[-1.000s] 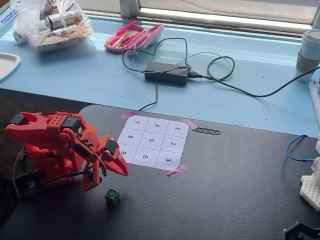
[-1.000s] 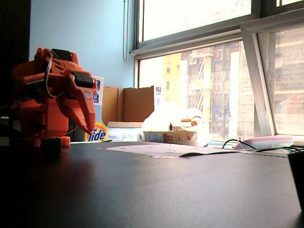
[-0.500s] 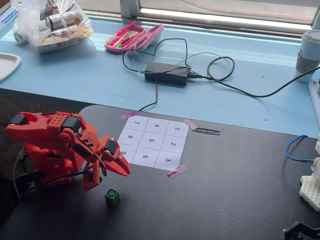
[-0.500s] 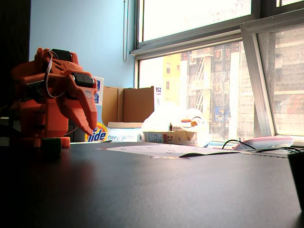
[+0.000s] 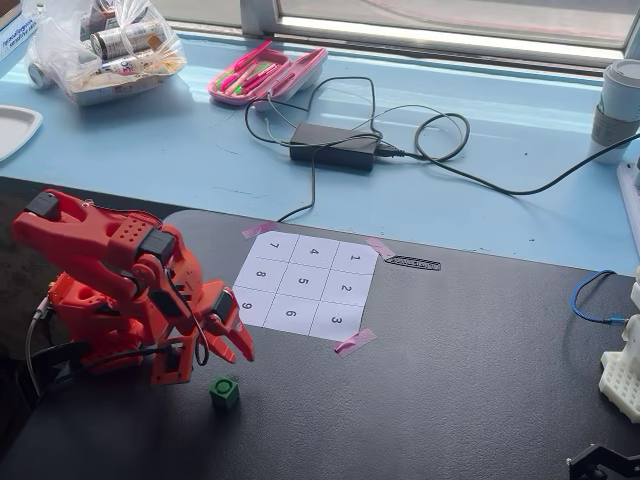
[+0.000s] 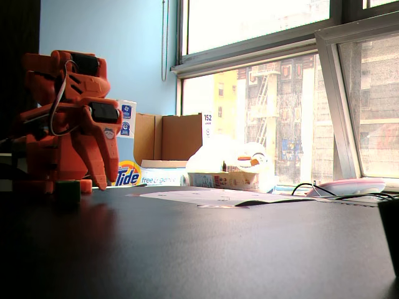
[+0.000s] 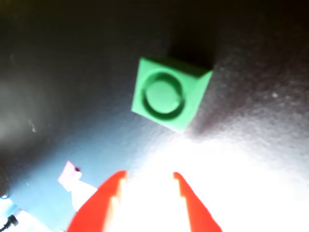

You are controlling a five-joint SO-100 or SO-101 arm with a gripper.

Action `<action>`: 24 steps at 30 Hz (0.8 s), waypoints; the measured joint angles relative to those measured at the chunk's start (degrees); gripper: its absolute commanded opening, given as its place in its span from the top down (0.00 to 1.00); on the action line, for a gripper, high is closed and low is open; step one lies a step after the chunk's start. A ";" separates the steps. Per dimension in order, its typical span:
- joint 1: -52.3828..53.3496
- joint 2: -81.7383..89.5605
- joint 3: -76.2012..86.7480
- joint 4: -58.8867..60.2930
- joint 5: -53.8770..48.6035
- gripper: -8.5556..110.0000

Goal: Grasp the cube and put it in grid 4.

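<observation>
My gripper grips the green cube [image 5: 224,391] by its flat sides next, to put it in grid 4.
The green cube [image 5: 224,391] sits on the black table in front of the arm, below and left of the numbered sheet. It shows in the wrist view [image 7: 170,93] with its round stud up, and dark in a fixed view [image 6: 67,191]. My red gripper [image 5: 234,343] hangs just above and behind the cube, jaws open and empty. In the wrist view the gripper [image 7: 148,175] has its two red tips apart, with the cube beyond them. Grid 4 [image 5: 313,252] is in the sheet's far row, between 7 and 1.
The white sheet [image 5: 303,283] is taped down with pink tape. A power brick with cables [image 5: 334,150], a pink case [image 5: 265,74] and a bag [image 5: 105,45] lie on the blue surface behind. A white structure [image 5: 625,370] stands at the right edge.
</observation>
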 measured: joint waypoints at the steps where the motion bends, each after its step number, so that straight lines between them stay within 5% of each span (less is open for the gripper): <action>1: 0.26 -1.23 -1.32 0.70 0.44 0.80; 13: 2.99 -11.51 -14.33 9.84 1.05 0.80; 24: 8.88 -18.54 -19.95 12.57 0.53 0.69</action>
